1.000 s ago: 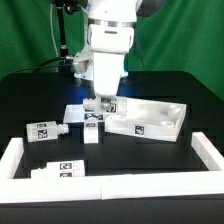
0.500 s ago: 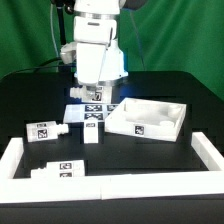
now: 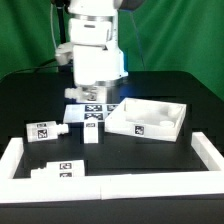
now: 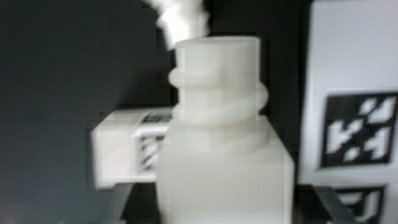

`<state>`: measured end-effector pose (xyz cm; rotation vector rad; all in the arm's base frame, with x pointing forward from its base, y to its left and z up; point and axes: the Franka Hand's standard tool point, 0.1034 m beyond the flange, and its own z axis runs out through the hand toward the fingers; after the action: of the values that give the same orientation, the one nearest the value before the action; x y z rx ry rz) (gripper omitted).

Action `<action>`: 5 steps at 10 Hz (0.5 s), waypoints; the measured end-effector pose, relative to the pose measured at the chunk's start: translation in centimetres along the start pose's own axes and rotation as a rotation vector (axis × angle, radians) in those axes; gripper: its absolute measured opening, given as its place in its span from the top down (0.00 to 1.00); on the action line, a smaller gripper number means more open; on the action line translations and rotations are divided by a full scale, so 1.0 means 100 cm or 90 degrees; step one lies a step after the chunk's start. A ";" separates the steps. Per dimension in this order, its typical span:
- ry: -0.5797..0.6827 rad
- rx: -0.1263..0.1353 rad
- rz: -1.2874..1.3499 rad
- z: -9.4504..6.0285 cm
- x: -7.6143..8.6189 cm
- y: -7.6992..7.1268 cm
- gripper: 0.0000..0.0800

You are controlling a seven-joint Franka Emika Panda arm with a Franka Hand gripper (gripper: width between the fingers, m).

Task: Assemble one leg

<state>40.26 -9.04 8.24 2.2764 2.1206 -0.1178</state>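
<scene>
The leg hangs high above the marker board in the exterior view and would drop if I opened now. My gripper needs to keep holding it, and should lower about 7 cm and move about 7 cm across, toward the board's left end in that view, before letting go.
My gripper [image 3: 88,94] hangs above the marker board [image 3: 90,112] and is shut on a leg. In the wrist view the gripper [image 4: 221,214] holds this leg [image 4: 217,130], a white stubby peg lying level and filling the middle of the picture. In the exterior view the held leg is mostly in sight below the hand. Three more legs with tags lie on the black table: one [image 3: 43,130] at the exterior view's left, one [image 3: 92,132] in front of the marker board, one [image 3: 61,172] near the front wall. Another tagged leg [image 4: 134,148] shows behind the held one.
The large white tray-like panel [image 3: 168,128] with a raised rim lies at the exterior view's right of the gripper. A low white wall [image 3: 120,186] borders the table at the front and both sides. A green backdrop stands behind.
The arm has shifted toward the exterior view's left, away from the tray-like panel, carrying the leg with it.
</scene>
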 end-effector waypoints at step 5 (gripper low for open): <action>0.028 0.029 -0.008 0.063 -0.032 -0.050 0.64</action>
<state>34.82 -12.30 2.40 2.3120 2.1766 -0.1193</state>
